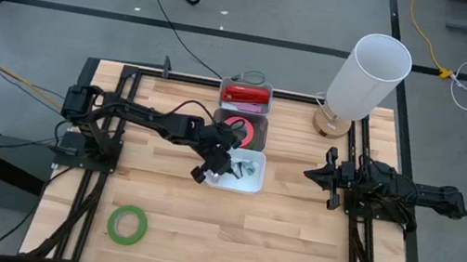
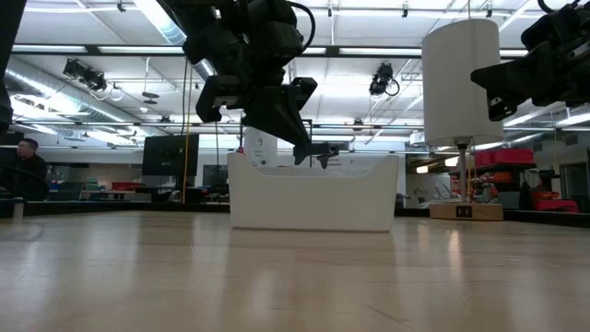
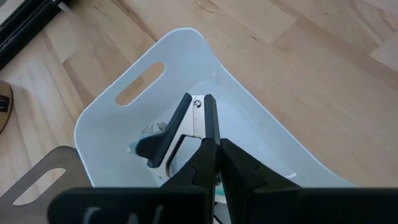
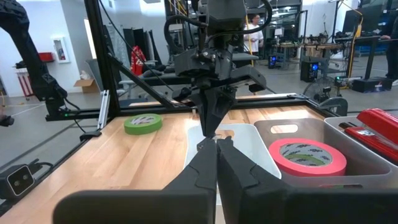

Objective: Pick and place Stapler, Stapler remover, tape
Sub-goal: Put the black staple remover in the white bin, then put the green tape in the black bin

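Note:
The staple remover's black handles hang inside the white bin's rim (image 1: 261, 175) (image 3: 239, 85), so it is time for my left gripper to open.
My left gripper (image 1: 225, 162) hangs over the white bin (image 1: 249, 186) and is shut on a staple remover (image 3: 179, 129) with black handles and metal jaws. In the low view the remover (image 2: 320, 153) is at about the height of the bin's rim. A red stapler (image 1: 247, 94) lies in the far grey bin. A pink tape roll (image 1: 247, 131) lies in the middle grey bin. A green tape roll (image 1: 127, 224) lies flat on the table near the front left. My right gripper (image 1: 309, 174) is shut and empty at the table's right. My left gripper pinches one end of the staple remover (image 3: 203, 132) between its two fingertips, coming from above and pointing down into the white bin. The remover sticks out past the fingertips, its black handle (image 3: 155, 144) to one side. Whether it touches the bin's floor does not show.
Three bins stand in a row from the table's middle to its far edge. A white lamp (image 1: 369, 77) on a wooden base stands at the far right. Black frame rails (image 1: 107, 158) run along both sides. Bare wood lies at the front.

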Action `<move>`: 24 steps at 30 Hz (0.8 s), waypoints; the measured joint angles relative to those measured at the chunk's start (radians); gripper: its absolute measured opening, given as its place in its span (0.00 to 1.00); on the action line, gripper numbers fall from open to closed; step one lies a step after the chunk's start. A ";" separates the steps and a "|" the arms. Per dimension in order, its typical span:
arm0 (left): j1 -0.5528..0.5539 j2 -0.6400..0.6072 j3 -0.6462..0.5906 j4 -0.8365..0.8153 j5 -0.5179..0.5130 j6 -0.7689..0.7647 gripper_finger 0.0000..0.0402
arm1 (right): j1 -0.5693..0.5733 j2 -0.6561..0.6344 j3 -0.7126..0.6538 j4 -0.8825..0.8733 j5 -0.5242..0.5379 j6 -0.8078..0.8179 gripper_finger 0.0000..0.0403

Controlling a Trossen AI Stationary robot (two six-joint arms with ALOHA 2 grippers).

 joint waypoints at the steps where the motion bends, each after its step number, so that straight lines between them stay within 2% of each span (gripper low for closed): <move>1: 0.000 0.000 0.000 0.000 0.000 0.000 0.06 | 0.000 0.000 0.000 0.000 0.000 0.000 0.03; 7: 0.001 0.000 0.000 0.001 -0.001 -0.022 0.09 | 0.000 0.000 0.000 0.000 0.000 0.000 0.03; 18: 0.001 -0.011 0.000 0.035 -0.004 -0.052 0.40 | 0.000 0.000 0.000 0.000 0.000 0.000 0.03; 24: 0.002 -0.076 0.000 0.021 -0.054 -0.071 0.47 | 0.000 0.000 0.000 0.000 0.000 0.000 0.03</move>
